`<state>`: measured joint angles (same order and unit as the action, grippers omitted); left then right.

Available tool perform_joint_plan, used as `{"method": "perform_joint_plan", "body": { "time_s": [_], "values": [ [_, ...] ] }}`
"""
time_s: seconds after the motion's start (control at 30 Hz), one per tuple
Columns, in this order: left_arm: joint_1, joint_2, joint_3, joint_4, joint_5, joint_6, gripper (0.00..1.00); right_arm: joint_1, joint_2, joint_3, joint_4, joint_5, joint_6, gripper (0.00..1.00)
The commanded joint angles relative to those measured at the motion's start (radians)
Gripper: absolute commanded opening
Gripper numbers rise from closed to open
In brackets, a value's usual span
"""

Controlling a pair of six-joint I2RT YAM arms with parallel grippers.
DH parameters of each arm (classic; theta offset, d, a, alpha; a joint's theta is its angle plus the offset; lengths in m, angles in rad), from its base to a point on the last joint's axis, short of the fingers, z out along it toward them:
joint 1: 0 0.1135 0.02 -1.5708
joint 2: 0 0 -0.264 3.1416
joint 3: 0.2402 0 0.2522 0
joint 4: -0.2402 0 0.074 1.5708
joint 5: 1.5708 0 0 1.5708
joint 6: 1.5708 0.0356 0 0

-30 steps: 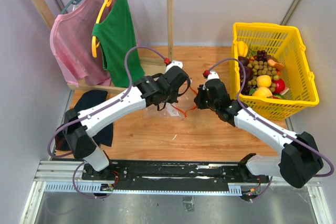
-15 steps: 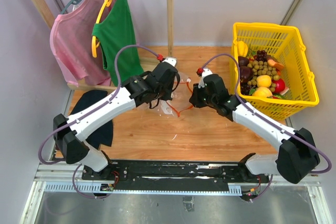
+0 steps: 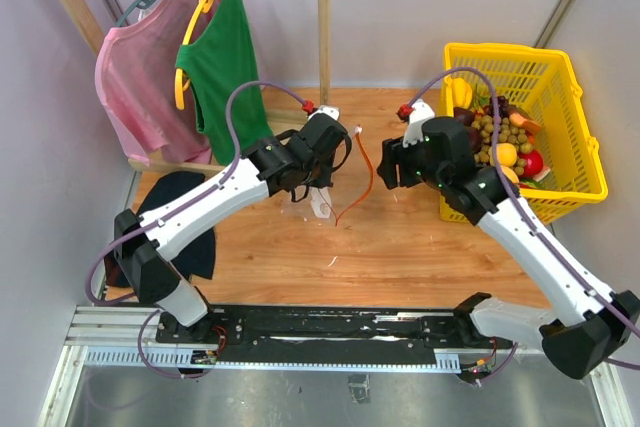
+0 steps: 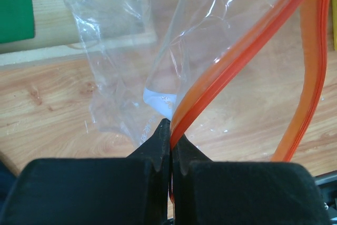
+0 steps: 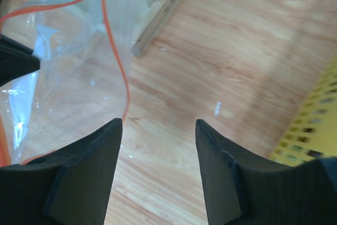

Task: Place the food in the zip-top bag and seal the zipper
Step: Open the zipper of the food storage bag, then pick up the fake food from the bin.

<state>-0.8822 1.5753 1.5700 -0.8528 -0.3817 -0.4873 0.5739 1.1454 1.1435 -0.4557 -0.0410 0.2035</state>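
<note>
The basket's food point(image 3: 502, 139) has to go into the bag point(image 3: 322, 197) with one end free, so my right gripper should grab it by its other end next.
The clear zip-top bag point(image 4: 118, 51) hangs crumpled above the wooden table, white label low on it. My left gripper point(image 4: 171, 126) is shut on its orange-red zipper point(image 4: 237, 61), which loops away to the right. From above, the left gripper point(image 3: 330, 169) holds the bag point(image 3: 322, 197) mid-table. My right gripper point(image 3: 388, 169) stands open and empty to the right of the zipper point(image 3: 368, 162), apart from it. In the right wrist view the gripper point(image 5: 158, 122) has only bare table between its fingers, with the bag point(image 5: 58, 72) at left. The food point(image 3: 503, 155) lies in the yellow basket point(image 3: 590, 162).
A wooden clothes rack point(image 3: 322, 37) stands at the back left with a pink shirt point(image 3: 140, 87) and a green top point(image 3: 225, 67). A dark cloth point(image 3: 178, 209) lies at the left. The basket's wall point(image 5: 316, 135) is close on the right gripper's right.
The right gripper has opened, let go of the bag's mouth and drawn back to the right, towards the basket. The left gripper still holds the zipper, and the bag now hangs from it alone.
</note>
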Motion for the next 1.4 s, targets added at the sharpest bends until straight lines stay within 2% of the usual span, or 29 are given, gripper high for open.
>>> {"method": "perform_joint_plan", "body": {
  "time_s": [0.0, 0.23, 0.57, 0.7, 1.07, 1.37],
  "values": [
    [0.007, 0.027, 0.047, -0.023, -0.021, -0.022, 0.00, -0.046, -0.047, 0.103, -0.197, 0.131, -0.118, 0.61],
    [0.010, 0.053, 0.064, -0.021, -0.007, -0.012, 0.00, -0.185, -0.009, 0.257, -0.319, 0.270, -0.227, 0.67],
    [0.033, 0.074, 0.044, -0.002, 0.001, -0.004, 0.00, -0.415, 0.189, 0.417, -0.283, 0.477, -0.415, 0.69],
    [0.035, 0.063, 0.035, 0.006, 0.007, 0.002, 0.00, -0.514, 0.310, 0.479, -0.263, 0.470, -0.417, 0.67],
    [0.037, 0.063, 0.023, 0.023, 0.050, 0.022, 0.00, -0.670, 0.560, 0.595, -0.159, 0.480, -0.446, 0.62],
    [0.038, 0.070, 0.027, 0.021, 0.029, 0.031, 0.00, -0.761, 0.667, 0.648, -0.138, 0.406, -0.428, 0.58]
  ]
}}
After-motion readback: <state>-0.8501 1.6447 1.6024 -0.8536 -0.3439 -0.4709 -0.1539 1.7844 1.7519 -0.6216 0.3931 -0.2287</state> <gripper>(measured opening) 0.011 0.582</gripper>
